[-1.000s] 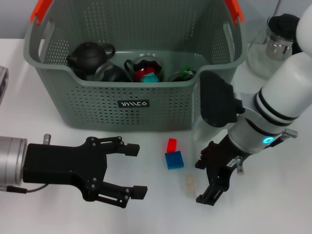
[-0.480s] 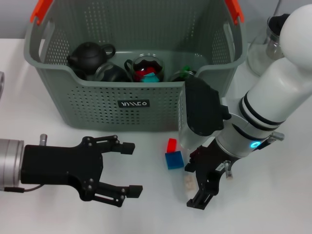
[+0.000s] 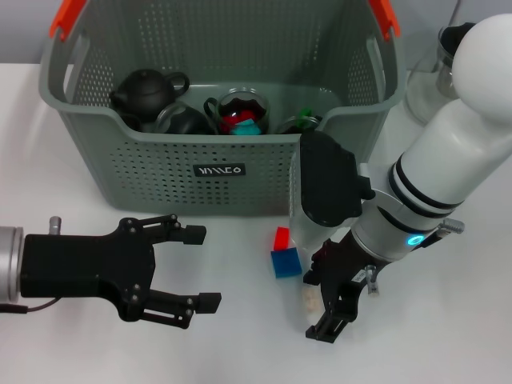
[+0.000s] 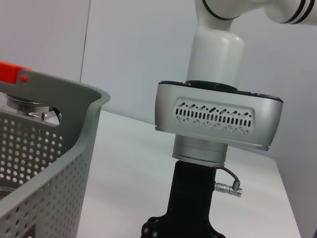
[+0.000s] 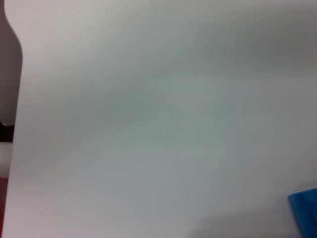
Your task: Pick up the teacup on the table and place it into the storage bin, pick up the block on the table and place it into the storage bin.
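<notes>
The pale block [image 3: 312, 304] has my right gripper's fingers reaching down beside it, so my right gripper needs to close on the block.
The grey-green storage bin [image 3: 224, 172] stands at the back of the white table; its wall [image 4: 44, 163] also fills one side of the left wrist view. A glass teacup [image 3: 240, 110] sits inside it beside a black teapot [image 3: 146, 90]. On the table in front lie a red block [image 3: 282, 238], a blue block [image 3: 286, 262] and a pale block [image 3: 308, 299]. My right gripper [image 3: 314, 306] is down at the table, open, its fingers straddling the pale block. My left gripper [image 3: 201, 269] hovers open and empty at the front left. The blue block's corner [image 5: 305, 211] shows in the right wrist view.
A glass pot with a black lid [image 3: 452, 68] stands at the back right, close behind my right arm. The bin has orange handle ends [image 3: 66, 18]. The right arm's wrist housing [image 4: 218, 119] fills the left wrist view.
My right gripper moved left until its fingers came around the pale block, then held still. My left gripper drew back to the left, away from the blocks.
</notes>
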Robot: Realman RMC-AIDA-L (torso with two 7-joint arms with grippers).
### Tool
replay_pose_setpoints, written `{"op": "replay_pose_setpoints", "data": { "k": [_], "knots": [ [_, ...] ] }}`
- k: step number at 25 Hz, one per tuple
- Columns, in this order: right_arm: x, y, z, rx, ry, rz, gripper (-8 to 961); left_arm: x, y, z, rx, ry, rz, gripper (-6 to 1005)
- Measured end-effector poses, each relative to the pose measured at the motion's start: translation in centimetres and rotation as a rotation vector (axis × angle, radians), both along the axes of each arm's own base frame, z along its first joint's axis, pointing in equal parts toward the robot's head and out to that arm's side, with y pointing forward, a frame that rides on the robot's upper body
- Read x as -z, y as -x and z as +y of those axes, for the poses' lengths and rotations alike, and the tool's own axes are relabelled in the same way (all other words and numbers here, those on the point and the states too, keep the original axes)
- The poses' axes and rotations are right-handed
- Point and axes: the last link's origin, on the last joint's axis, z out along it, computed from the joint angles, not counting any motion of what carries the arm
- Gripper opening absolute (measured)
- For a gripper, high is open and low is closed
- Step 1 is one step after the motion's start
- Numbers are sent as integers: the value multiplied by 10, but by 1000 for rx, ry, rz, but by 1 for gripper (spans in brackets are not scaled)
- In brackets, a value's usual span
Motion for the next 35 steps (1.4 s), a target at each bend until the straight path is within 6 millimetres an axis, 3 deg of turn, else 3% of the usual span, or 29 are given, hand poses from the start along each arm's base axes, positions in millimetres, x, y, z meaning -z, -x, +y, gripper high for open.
{"op": "replay_pose_setpoints", "data": {
  "k": [3,11,16,21,30,35],
  "knots": [
    [0,-1,0,11,-9,-9,931,0,0,0,0,1,0,965],
    [0,-2,4,7,-28,-11,735,0,0,0,0,1,0,964],
    [1,-1,4,-1,-29,-11,530,-3,2,1,-10,-15,-6,964],
    [3,0,3,-19,-28,-15,425,-4,2,1,-11,-18,-7,964],
    [-11,9,3,-4,-19,9,425,-8,4,-1,-19,-24,-3,964],
    [-42,32,3,25,-7,78,425,-14,12,-4,-44,-33,10,963]
  ]
}}
